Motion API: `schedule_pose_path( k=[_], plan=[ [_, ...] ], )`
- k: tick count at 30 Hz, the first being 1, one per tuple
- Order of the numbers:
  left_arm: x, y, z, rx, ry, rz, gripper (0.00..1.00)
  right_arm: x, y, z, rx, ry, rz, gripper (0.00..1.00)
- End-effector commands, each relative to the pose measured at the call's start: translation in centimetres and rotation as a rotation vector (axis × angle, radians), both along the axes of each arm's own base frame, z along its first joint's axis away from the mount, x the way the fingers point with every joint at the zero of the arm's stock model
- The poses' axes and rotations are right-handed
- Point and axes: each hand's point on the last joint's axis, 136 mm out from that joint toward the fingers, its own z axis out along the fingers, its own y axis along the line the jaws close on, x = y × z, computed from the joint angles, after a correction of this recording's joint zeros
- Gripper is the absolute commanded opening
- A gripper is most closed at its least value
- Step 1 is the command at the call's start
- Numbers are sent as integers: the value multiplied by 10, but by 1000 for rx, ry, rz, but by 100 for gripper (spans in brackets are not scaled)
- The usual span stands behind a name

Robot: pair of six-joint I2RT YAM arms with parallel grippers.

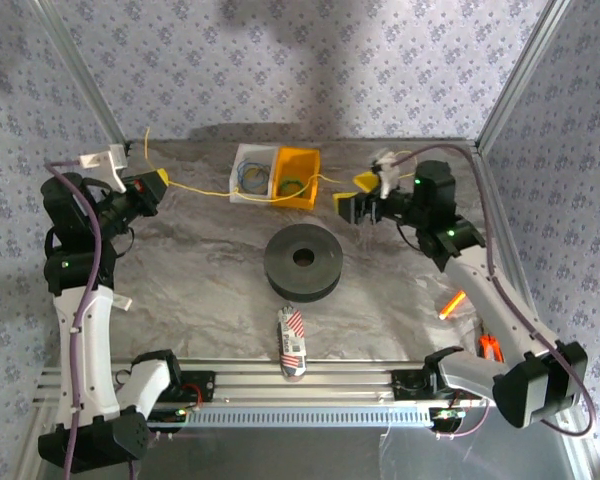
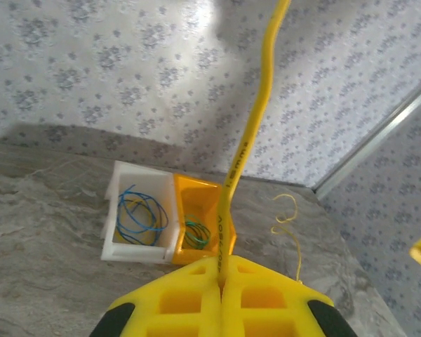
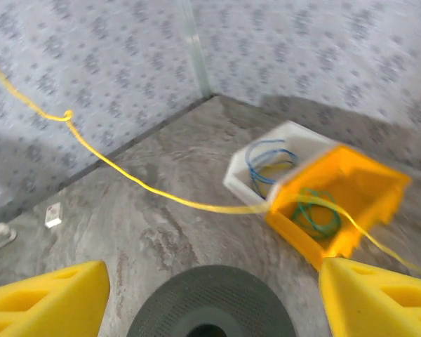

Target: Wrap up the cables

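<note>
My right gripper grabs the yellow cable [image 3: 147,186] beside its small loop next, on the bins' side. With my left gripper holding the cable on the other side of the loop, the two can then pull the loop open.
The yellow cable [image 1: 205,188] stretches from my left gripper [image 1: 158,182] across the white bin and yellow bin towards my right gripper [image 1: 352,196]. In the left wrist view my left gripper [image 2: 221,270] is shut on the cable [image 2: 252,126], which rises steeply out of the jaws; a loose curl of it [image 2: 288,210] lies on the table to the right. My right gripper [image 3: 216,270] is open above the black spool [image 3: 210,302] with nothing between its fingers. The cable [image 3: 147,186] sags in front of it, over the yellow bin [image 3: 351,182].
The black spool [image 1: 303,262] lies flat mid-table. The white bin [image 1: 252,172] holds blue wire, and the yellow bin [image 1: 298,178] beside it holds green wire. A striped packet [image 1: 292,342] lies by the front rail. Orange-handled tools [image 1: 490,346] lie at the right.
</note>
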Motion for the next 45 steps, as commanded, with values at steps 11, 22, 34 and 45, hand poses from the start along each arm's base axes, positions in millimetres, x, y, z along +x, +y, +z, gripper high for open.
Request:
schedule_pose_path(
  k=[11,22,34,45],
  plan=[
    [-24,-29,24,5,-80,-171,0,7,140,19,-96,-282,351,68],
    [-28,-32,21,15,-77,-189,0,-9,198,6,-169,-300,498,57],
    [-33,-33,33,27,-108,-194,0,-3,187,-31,-203,-227,446,45],
    [-38,-35,36,2,-105,-198,0,16,185,-42,-260,-210,359,0]
  ],
)
